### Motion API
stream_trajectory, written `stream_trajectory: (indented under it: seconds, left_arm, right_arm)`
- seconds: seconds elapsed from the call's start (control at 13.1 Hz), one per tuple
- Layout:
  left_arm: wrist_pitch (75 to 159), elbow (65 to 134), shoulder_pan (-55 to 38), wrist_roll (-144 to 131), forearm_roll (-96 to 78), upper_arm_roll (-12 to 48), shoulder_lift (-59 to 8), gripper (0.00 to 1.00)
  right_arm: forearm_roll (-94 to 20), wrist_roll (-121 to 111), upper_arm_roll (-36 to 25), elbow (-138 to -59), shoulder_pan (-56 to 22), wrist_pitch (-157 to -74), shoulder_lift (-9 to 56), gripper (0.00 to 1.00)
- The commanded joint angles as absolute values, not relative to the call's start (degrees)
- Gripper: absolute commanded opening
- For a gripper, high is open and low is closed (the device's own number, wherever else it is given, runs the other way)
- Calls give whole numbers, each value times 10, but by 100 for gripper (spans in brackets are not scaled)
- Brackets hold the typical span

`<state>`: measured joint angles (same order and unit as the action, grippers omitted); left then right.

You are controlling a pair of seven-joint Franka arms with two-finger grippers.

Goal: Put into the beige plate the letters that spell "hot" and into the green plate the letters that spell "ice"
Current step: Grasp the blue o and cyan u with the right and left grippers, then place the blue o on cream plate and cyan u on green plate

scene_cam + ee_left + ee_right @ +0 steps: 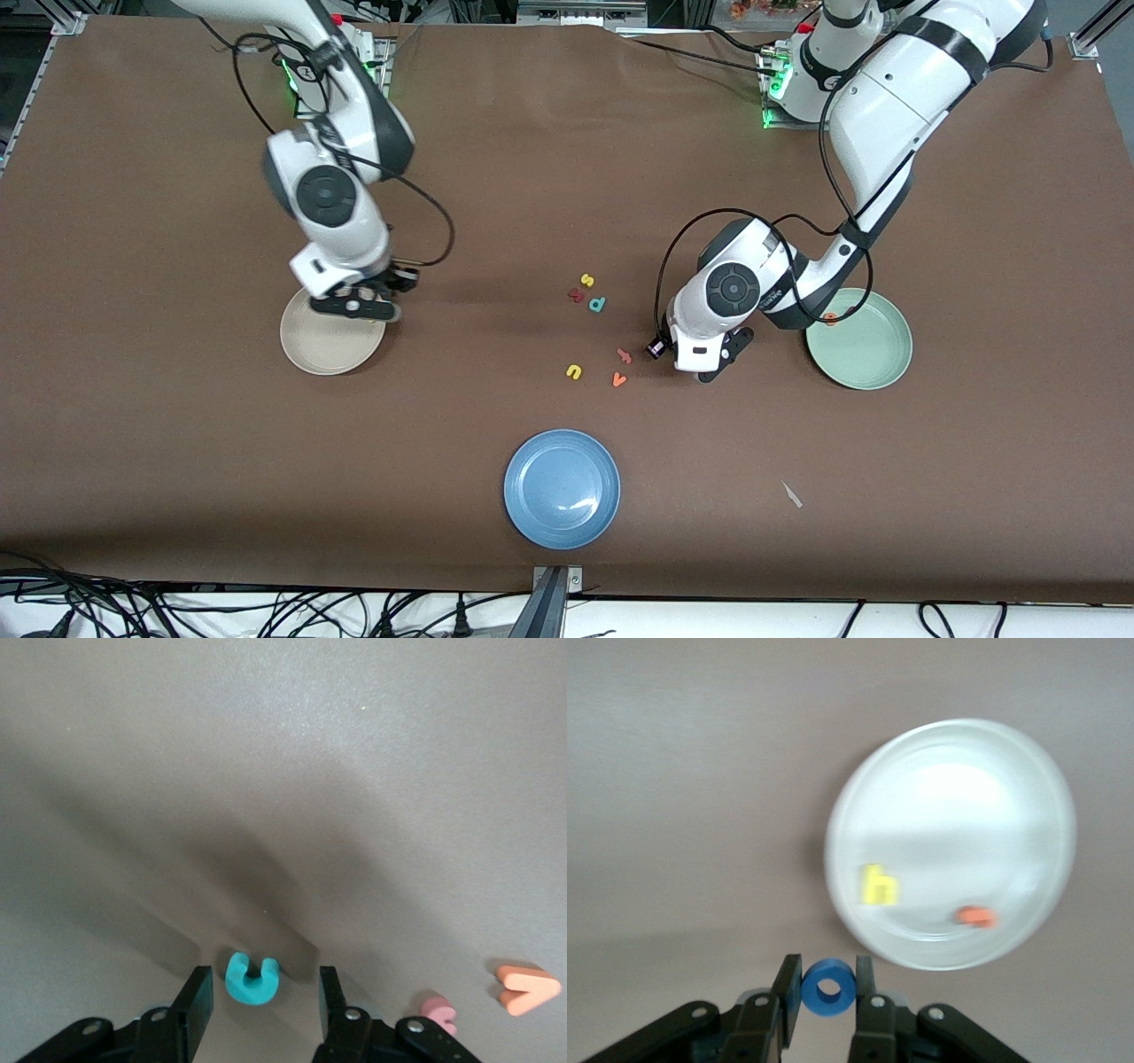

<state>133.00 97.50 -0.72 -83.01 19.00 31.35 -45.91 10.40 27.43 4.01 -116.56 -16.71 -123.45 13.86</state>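
In the left wrist view the c sits between the left gripper's fingers, level with them, so it is now time to close on the teal c.
My right gripper hangs over the rim of the beige plate, shut on the blue o. In that plate lie the yellow h and the orange t. My left gripper is down at the table between the loose letters and the green plate. Its fingers stand open on either side of the teal c, which lies flat on the table. An orange letter shows in the green plate, half hidden by the left arm.
Loose on the table are a yellow s, a dark red letter, a teal p/d, a pinkish-red letter, a yellow u and an orange v. A blue plate sits nearest the front camera.
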Motion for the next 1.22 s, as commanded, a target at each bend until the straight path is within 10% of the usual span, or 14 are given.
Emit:
stream_trajectory:
  seconds: [0.0, 0.31, 0.38, 0.61, 0.92, 1.14]
  left_arm:
    - [1338, 978, -10, -848, 211, 310, -459, 51]
    - [1338, 978, -10, -846, 212, 310, -459, 28]
    - [1337, 978, -10, -846, 212, 310, -459, 21]
    - [1329, 978, -4, -833, 213, 310, -454, 1]
    - [1182, 969, 67, -712, 176, 356, -394, 0]
    - [1032, 970, 208, -535, 167, 438, -369, 0]
  right_arm:
    - [100, 146, -1, -1203, -148, -1234, 106, 9]
    - [97, 105, -33, -1204, -140, -1252, 113, 15]
    - [96, 107, -33, -1204, -140, -1252, 113, 40]
    - [77, 107, -33, -1203, -140, -1252, 113, 58]
    - [72, 109, -33, -1196, -140, -1252, 110, 100]
    - [54, 106, -40, -1173, -140, -1245, 100, 100]
